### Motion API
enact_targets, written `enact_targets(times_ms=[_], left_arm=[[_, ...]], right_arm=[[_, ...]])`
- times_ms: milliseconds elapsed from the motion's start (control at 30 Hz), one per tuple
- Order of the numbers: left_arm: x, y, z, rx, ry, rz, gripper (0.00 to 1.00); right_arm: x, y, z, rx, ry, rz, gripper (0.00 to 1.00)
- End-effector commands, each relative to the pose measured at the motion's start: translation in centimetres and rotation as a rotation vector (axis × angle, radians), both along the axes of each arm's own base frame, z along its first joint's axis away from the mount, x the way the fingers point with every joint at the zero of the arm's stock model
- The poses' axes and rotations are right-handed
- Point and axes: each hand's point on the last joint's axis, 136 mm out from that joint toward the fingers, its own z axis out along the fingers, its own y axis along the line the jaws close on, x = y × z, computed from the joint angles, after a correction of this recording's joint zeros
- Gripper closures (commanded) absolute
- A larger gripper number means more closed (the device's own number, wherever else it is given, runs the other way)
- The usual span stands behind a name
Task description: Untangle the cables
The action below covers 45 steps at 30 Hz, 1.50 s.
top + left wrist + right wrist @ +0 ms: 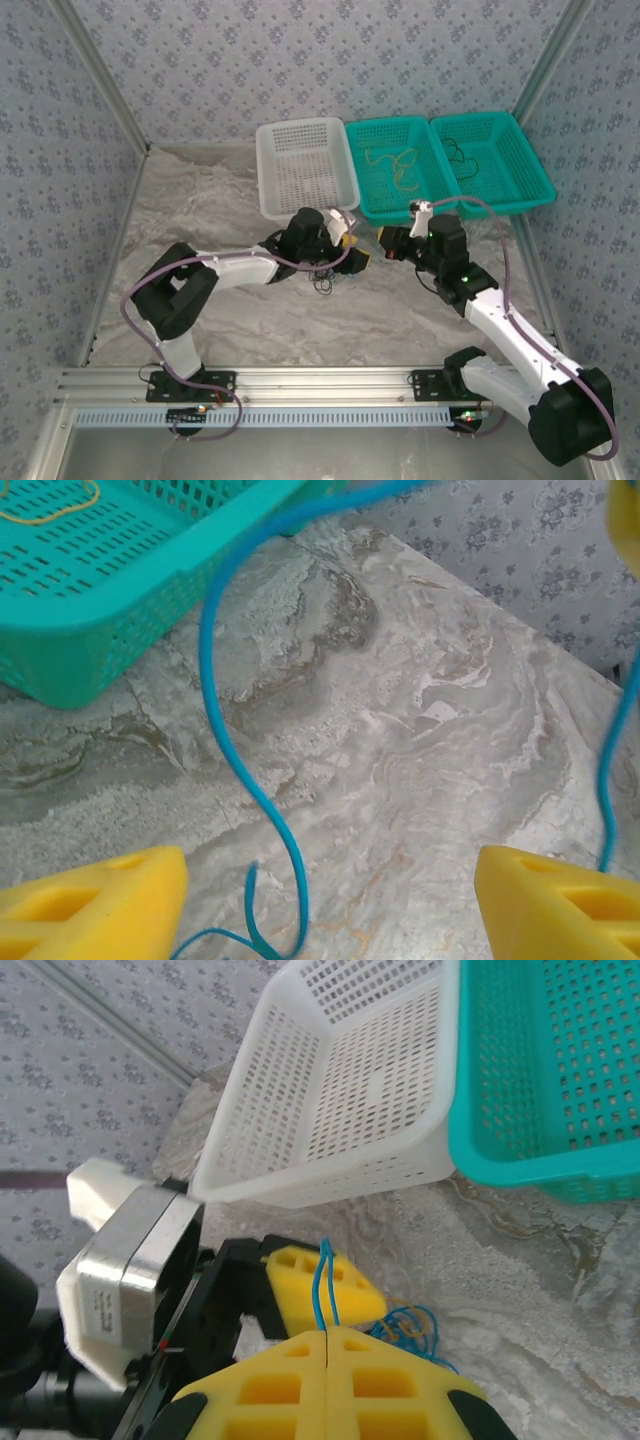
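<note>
The blue cable (212, 670) needs to be pulled free and untangled, so my left gripper should grab it next by its hanging curve (286, 834).
A thin blue cable (212, 670) hangs in a long curve between the wide-apart yellow fingers (90, 900) of my open left gripper (332, 875), touching neither. My right gripper (328, 1334) is shut on a loop of this blue cable (322, 1278), which sticks out of its closed tips. Just right of it a small clump of blue and yellow-tan cables (410, 1325) lies on the table. From above, the left gripper (348, 256) and right gripper (385, 245) stand close together in front of the baskets, with a dark squiggle of cable (324, 284) just below the left one.
Three baskets line the back: a white basket (268, 180), a teal basket (355, 190) with a yellow-tan cable (398, 165) in it, and a second teal basket (535, 170) with a black cable (462, 155). Open marbled table lies in front and to the left.
</note>
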Motion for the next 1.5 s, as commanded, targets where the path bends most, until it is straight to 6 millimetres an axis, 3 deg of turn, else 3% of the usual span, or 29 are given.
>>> enact_targets(times_ms=[0, 100, 233, 267, 300, 367, 400, 433, 467, 633, 767, 967, 1067, 1200, 1300, 1400, 1467], left_arm=[[1.8, -0.9, 0.1, 0.026, -0.073, 0.013, 0.29], [2.8, -1.7, 0.2, 0.014, -0.092, 0.028, 0.45], [3.7, -1.6, 1.1, -0.009, -0.069, 0.091, 0.81], [3.7, -1.5, 1.2, -0.009, -0.056, 0.1, 0.91], [3.8, -1.3, 1.4, -0.008, -0.043, 0.117, 1.0], [3.8, -0.9, 1.8, -0.021, 0.0, 0.15, 1.0], [3.7, -0.6, 2.0, -0.031, 0.023, 0.168, 1.0], [3.7, -0.4, 2.3, -0.043, 0.05, 0.191, 1.0], [3.8, -0.1, 2.7, -0.047, 0.084, 0.223, 1.0], [3.9, 1.0, 4.9, -0.086, 0.212, 0.336, 1.0], [3.7, 1.1, 5.9, -0.132, 0.252, 0.351, 1.0], [4.4, 1.0, 6.4, -0.177, 0.303, 0.386, 1.0], [4.5, 0.8, 7.0, -0.204, 0.285, 0.368, 1.0], [4.9, 0.9, 7.7, -0.246, 0.284, 0.371, 1.0], [4.6, 0.7, 8.8, -0.283, 0.273, 0.343, 1.0], [4.3, 0.9, 10.2, -0.329, 0.248, 0.328, 1.0], [3.9, 1.2, 11.0, -0.358, 0.221, 0.322, 1.0]], right_arm=[[-0.1, 0.8, 2.3, 0.016, -0.057, 0.063, 1.0], [-0.1, 0.7, 2.1, 0.012, -0.047, 0.058, 1.0], [0.2, 0.1, 1.1, 0.0, -0.014, 0.014, 1.0], [0.3, -0.1, 0.8, -0.007, -0.004, 0.003, 0.94], [0.3, -0.2, 0.6, -0.011, 0.002, -0.005, 0.86], [0.4, -0.2, -0.1, -0.024, 0.019, -0.005, 0.59], [0.4, -0.3, -0.5, -0.033, 0.031, -0.014, 0.51], [0.6, -0.6, -1.2, -0.045, 0.047, -0.035, 0.22], [0.7, -0.7, -1.6, -0.054, 0.056, -0.054, 0.0], [1.1, -0.6, -3.1, -0.042, 0.03, -0.117, 0.0], [1.2, -0.1, -5.5, -0.055, 0.037, -0.156, 0.03], [1.1, 2.9, -7.0, -0.061, -0.026, -0.056, 0.2], [1.0, 4.5, -7.4, -0.105, -0.078, -0.005, 0.33], [1.4, 6.1, -7.9, -0.134, -0.095, 0.026, 0.38], [2.3, 6.5, -8.5, -0.17, -0.106, -0.042, 0.45], [3.7, 6.0, -9.2, -0.194, -0.079, -0.163, 0.69], [4.1, 6.6, -8.9, -0.198, -0.098, -0.185, 0.73]])
